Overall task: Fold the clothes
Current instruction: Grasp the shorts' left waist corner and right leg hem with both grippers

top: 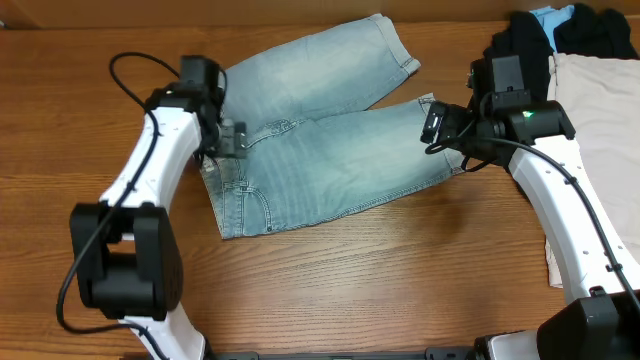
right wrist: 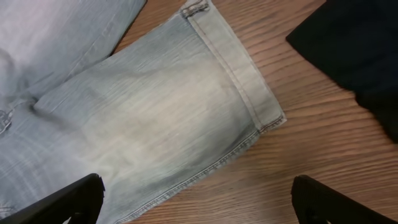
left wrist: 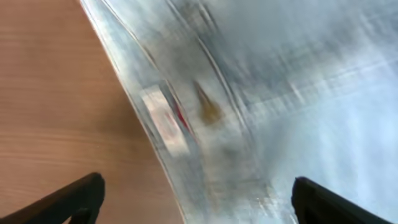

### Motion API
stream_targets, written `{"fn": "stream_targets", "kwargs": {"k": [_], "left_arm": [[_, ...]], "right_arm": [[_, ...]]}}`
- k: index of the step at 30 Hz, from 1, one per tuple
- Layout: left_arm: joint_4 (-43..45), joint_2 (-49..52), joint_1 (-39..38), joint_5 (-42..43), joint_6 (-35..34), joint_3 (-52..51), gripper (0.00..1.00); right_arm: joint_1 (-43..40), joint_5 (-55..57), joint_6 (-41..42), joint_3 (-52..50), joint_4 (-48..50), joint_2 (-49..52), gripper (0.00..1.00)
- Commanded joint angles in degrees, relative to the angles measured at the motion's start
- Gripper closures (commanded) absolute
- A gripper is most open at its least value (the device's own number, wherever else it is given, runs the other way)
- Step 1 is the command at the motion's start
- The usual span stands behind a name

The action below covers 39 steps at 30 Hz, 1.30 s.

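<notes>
My left gripper takes hold of the denim shorts (top: 320, 140) at the waistband's near corner (top: 227, 230) next. The nearer leg is then free to fold over the other leg.
The light-blue denim shorts (top: 320, 140) lie flat on the wooden table, waistband at the left, two legs pointing right and up-right. My left gripper (top: 236, 140) is open over the waistband edge; its wrist view shows blurred denim (left wrist: 261, 112) and a label between the wide-apart fingers (left wrist: 196, 199). My right gripper (top: 436, 125) is open above the hem of the nearer leg; the right wrist view shows that hemmed leg (right wrist: 155, 106) and bare wood between the fingers (right wrist: 196, 199). Neither gripper holds anything.
A black garment (top: 560, 35) lies at the back right, also in the right wrist view (right wrist: 354, 50). A beige garment (top: 600, 130) lies along the right side, partly under my right arm. A bit of light-blue cloth (top: 550, 15) shows at the top edge.
</notes>
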Motion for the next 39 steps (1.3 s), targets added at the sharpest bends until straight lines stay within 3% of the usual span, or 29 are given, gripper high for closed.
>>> {"fn": "stream_targets", "kwargs": {"k": [1,5,9,14,19,23,33,35,38,39], "left_arm": [[-5.7,-1.9,-0.7,5.8,-9.0,1.1,0.04],[-13.7,-2.7,-1.7,9.5,-13.5,0.4,0.04],[-15.3,-4.5,-3.1,9.6,-19.0,-5.1,0.04],[-12.0,-8.0,-3.3,10.3,-28.2,-13.6,0.05],[-8.2,-8.7,-3.3,10.2,-33.0,-20.0,0.17],[-4.9,-8.7,-3.3,10.1,-36.2,-23.6,0.2],[4.5,-8.6,-3.3,8.7,-36.8,-30.0,0.2],[5.4,-8.5,-3.3,9.5,-36.8,-31.0,0.27],[5.9,-8.4,-3.3,9.8,-36.8,-31.8,0.51],[5.9,-8.4,-3.2,9.6,-36.7,-31.8,0.65]], "right_arm": [[-0.2,2.0,-0.2,0.8,0.0,-0.5,0.0],[-0.2,2.0,-0.1,0.8,-0.6,-0.5,0.0],[-0.2,2.0,-0.1,0.8,-0.6,-0.5,0.0],[-0.2,2.0,-0.2,0.8,-0.5,-0.5,0.0],[-0.2,2.0,-0.1,0.8,-0.5,-0.5,0.0],[-0.2,2.0,-0.1,0.8,-0.5,-0.5,0.0],[-0.2,2.0,-0.1,0.8,-0.5,-0.5,0.0],[-0.2,2.0,-0.2,0.7,-0.5,-0.5,0.0],[-0.2,2.0,-0.1,0.6,-0.5,-0.5,0.0],[-0.2,2.0,-0.1,0.5,-0.5,-0.5,0.0]]}}
